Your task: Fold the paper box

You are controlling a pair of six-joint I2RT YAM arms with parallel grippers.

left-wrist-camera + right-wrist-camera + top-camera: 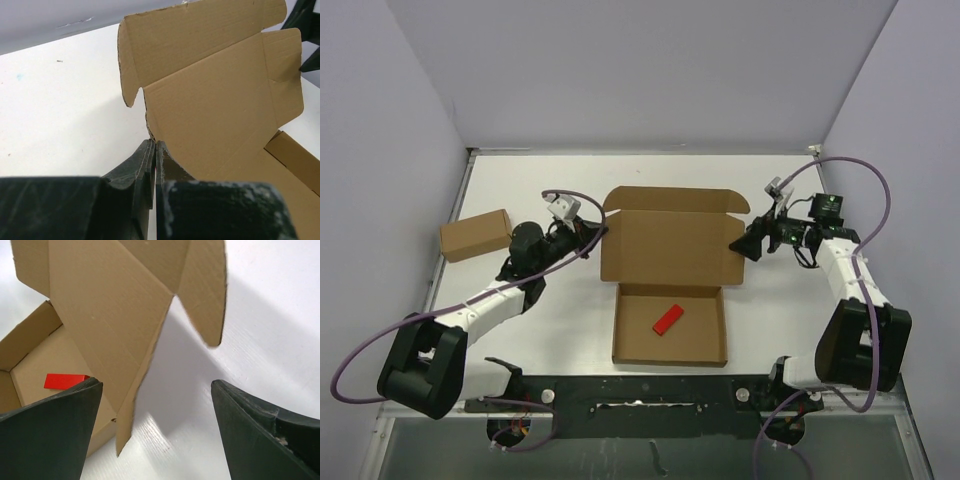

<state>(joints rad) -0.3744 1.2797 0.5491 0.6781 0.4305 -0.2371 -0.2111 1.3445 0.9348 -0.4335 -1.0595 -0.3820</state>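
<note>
I need to fold the paper box (670, 245), so my right gripper should grab the lid's side flap next, together with the end tab of the lid's far flap.
The paper box (670, 245) lies in the middle of the table, its tray (620, 345) open and its lid standing up behind it. A small red block (668, 319) rests inside the tray. My left gripper (596, 232) is shut, and its tips (154, 142) pinch the lid's left edge (148, 125). My right gripper (742, 246) is wide open at the lid's right side. In the right wrist view the lid's side flap (125, 420) hangs between the fingers (55, 430), nearer the left one, with the red block (62, 381) behind.
A much smaller closed brown cardboard box (475, 236) sits at the table's left edge, beside the left arm. White walls close in the table at the back and on both sides. The black mounting rail (640, 392) runs along the near edge.
</note>
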